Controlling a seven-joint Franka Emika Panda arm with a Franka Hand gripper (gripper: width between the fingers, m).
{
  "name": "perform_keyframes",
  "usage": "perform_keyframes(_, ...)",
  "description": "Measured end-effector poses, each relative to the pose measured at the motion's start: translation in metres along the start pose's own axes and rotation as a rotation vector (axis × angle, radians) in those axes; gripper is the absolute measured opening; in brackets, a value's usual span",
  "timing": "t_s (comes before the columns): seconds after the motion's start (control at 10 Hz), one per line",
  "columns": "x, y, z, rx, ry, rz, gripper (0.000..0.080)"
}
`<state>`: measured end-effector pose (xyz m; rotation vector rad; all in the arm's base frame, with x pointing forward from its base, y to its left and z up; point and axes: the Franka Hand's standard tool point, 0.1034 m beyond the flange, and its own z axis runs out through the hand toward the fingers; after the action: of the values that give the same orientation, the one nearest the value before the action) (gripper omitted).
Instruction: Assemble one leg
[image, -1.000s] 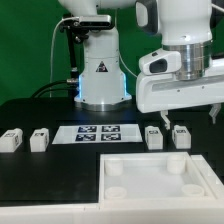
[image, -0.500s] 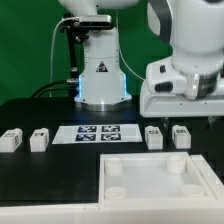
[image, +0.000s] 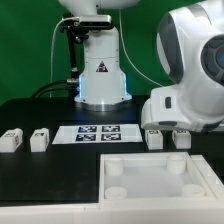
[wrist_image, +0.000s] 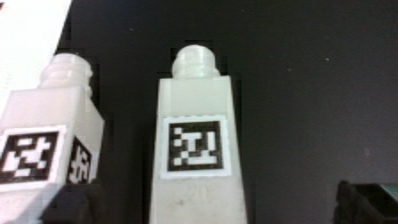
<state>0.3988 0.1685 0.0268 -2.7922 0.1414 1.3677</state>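
I need to grab the white leg by its square tagged body (wrist_image: 196, 152) next. Its rounded tip then stays free to go into the panel's corner socket.
Several small white legs with square tags lie in a row on the black table. Two are at the exterior view's left (image: 10, 140) (image: 38, 140) and two at its right (image: 154, 138) (image: 181, 137). The arm's white hand (image: 185, 105) hangs low over the right pair and hides its own fingers there. In the wrist view my gripper (wrist_image: 210, 205) is open. Its dark fingertips (wrist_image: 365, 200) stand on either side of a tagged leg (wrist_image: 196, 130) without touching it. A second leg (wrist_image: 50, 130) lies beside it.
The large flat white panel (image: 150, 178) with round corner sockets lies at the front. The marker board (image: 97, 131) lies in the middle of the row, in front of the arm's white base (image: 100, 80). A green wall stands behind.
The arm has come down and forward over the two right legs, and its hand now covers more of them. The legs and the panel have not moved.
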Motion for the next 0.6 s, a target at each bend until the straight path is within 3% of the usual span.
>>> perform_keyframes(0.4, -0.005, -0.001, 0.035, -0.018, -0.012, 0.010, 0.0649)
perform_keyframes(0.6, -0.009, -0.002, 0.044, -0.032, -0.031, 0.021, 0.0649)
